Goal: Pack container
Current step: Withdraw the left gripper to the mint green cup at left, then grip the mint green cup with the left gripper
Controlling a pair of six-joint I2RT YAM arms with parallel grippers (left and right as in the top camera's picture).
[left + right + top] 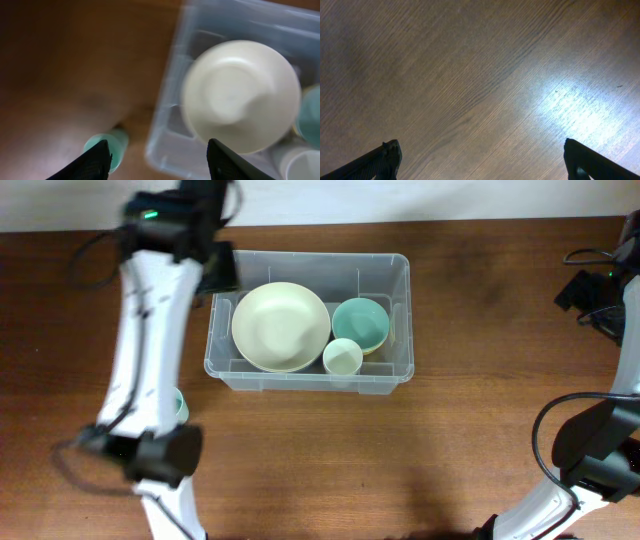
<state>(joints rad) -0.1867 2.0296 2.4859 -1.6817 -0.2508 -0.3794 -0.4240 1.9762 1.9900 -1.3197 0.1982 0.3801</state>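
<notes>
My left gripper grabs the teal cup by its rim (pixel 180 408) (pixel 104 148) next, so the teal cup's base stays free to nest into the container's small pale cup.
The container (pixel 310 382) is a large clear tub in the middle of the table. It holds a large cream bowl (pixel 281 326), a teal bowl (pixel 360 323) and a small pale cup (pixel 342 357). My left gripper (pixel 222 268) hangs open and empty above the tub's far left corner. The left wrist view shows its open fingers (pixel 157 145) over the container's wall (pixel 167 100), with the cream bowl (pixel 240 95) inside. A teal cup (pixel 107 142) stands on the table outside the tub. My right gripper (pixel 480 145) is open and empty over bare wood.
The teal cup (pixel 180 406) stands left of the tub, partly hidden by my left arm (pixel 145 350). My right arm (pixel 600 290) and its cables are at the far right edge. The table is dark brown wood.
</notes>
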